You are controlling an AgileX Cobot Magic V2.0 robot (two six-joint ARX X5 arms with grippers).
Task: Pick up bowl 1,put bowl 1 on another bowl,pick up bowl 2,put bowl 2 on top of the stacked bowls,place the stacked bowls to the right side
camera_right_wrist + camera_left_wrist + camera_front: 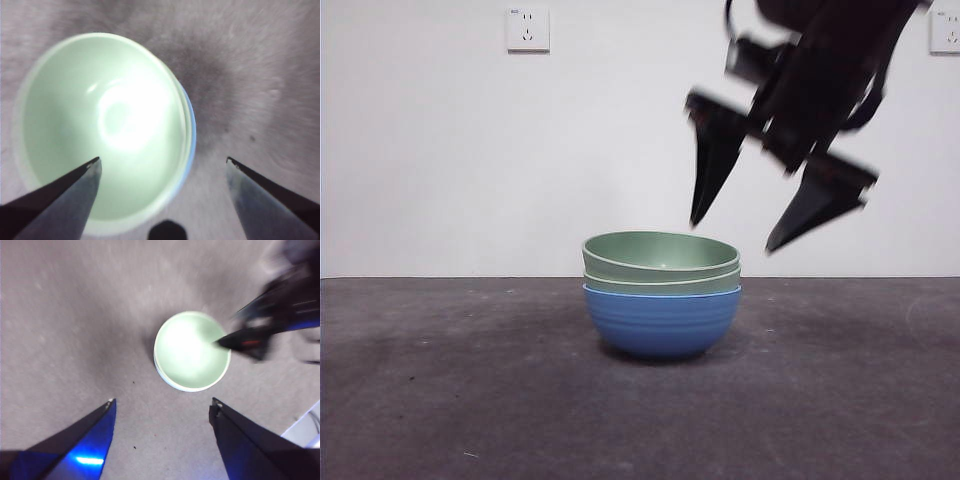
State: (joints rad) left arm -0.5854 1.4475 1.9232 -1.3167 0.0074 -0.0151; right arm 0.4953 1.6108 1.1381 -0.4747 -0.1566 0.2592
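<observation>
The robot's right gripper needs to take hold of the stack by its rim (737,274) (188,131) next, so that it can move the stacked bowls to their new spot on the tabletop.
The stacked bowls stand mid-table. The blue bowl (662,320) is at the bottom, with a pale green bowl (665,284) nested in it and a second pale green bowl (660,250) on top. My right gripper (732,235) hangs open and empty just above the stack's right rim, tilted. In the right wrist view the top green bowl (105,125) fills the space before the right gripper (163,160), and the blue rim (192,135) peeks out beside it. My left gripper (163,401) is open and empty, high above the green bowl (190,352). The right arm (280,310) reaches over that bowl's edge.
The dark grey table (440,380) spreads to both sides of the stack. Behind it is a white wall with a socket (528,29) at upper left and another socket (945,30) at the right edge. A white object (305,432) shows at the edge of the left wrist view.
</observation>
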